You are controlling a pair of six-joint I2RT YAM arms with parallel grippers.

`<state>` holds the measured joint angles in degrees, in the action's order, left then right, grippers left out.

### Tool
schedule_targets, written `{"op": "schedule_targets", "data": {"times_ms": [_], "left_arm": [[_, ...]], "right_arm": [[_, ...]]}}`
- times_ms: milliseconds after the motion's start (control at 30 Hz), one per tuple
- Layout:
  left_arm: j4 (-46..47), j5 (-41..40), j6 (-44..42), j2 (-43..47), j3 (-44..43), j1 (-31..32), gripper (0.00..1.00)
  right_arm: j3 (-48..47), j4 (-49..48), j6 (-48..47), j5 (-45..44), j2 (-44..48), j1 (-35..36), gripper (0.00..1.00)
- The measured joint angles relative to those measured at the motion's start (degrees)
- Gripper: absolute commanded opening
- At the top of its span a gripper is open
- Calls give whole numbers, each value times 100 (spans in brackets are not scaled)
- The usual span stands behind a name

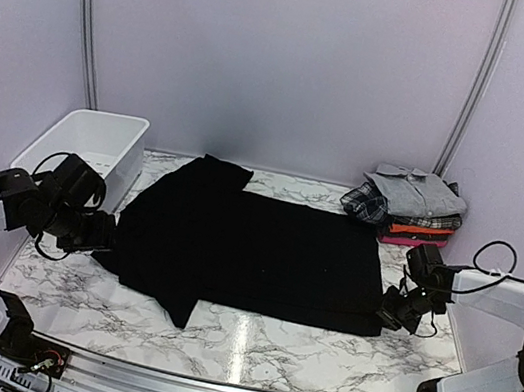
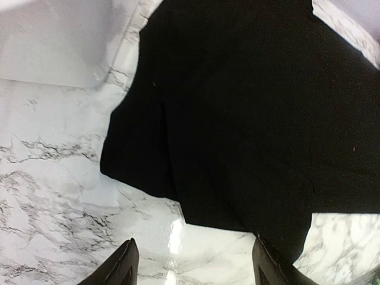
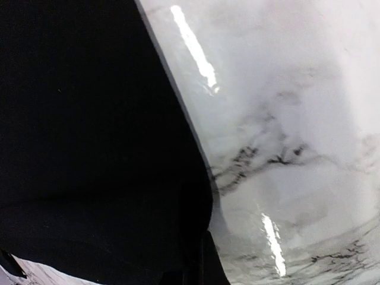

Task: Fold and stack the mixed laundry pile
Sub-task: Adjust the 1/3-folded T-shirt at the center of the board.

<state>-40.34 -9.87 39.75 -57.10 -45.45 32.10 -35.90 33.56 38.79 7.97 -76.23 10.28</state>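
My left gripper is going to pick up the black cloth's near flap by the flap's basket-side corner (image 1: 125, 282) (image 2: 189, 216), leaving the flap's other corner for my right gripper, to fold the flap inward.
A large black cloth (image 1: 252, 250) lies spread flat across the marble table (image 1: 266, 344), with a narrow part reaching toward the back left. My left gripper (image 1: 105, 232) hovers open at the cloth's left edge; in the left wrist view its fingers (image 2: 195, 249) stand wide apart over bare marble, just short of the black cloth (image 2: 249, 107). My right gripper (image 1: 388, 315) is at the cloth's near right corner, shut on the edge of the black cloth (image 3: 89, 148); its dark fingertips (image 3: 205, 264) merge with the fabric.
A folded stack stands at the back right: a grey collared shirt (image 1: 415, 191) on top, a plaid piece (image 1: 367, 204), then orange and pink layers (image 1: 408, 234). A white basket (image 1: 87, 150) sits at the back left, close to my left arm.
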Motion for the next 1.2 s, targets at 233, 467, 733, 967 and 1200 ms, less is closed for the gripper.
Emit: {"op": "schedule_targets", "data": {"times_ms": [233, 467, 733, 967, 1200], "left_arm": [[22, 177, -7, -280, 247, 1167, 58], [459, 535, 501, -623, 898, 1539, 47], [1178, 625, 903, -664, 1519, 1207, 41], [2105, 796, 903, -957, 1878, 610, 40], [2968, 844, 863, -1252, 1958, 509, 37]], "right_arm": [[120, 275, 15, -57, 306, -131, 54], [-184, 415, -398, 352, 981, -98, 63], [-601, -389, -350, 1021, 1261, 1460, 63], [-844, -1281, -105, 1290, 0, 3143, 66], [-1589, -2234, 7, 1480, -1349, 4240, 68]]}}
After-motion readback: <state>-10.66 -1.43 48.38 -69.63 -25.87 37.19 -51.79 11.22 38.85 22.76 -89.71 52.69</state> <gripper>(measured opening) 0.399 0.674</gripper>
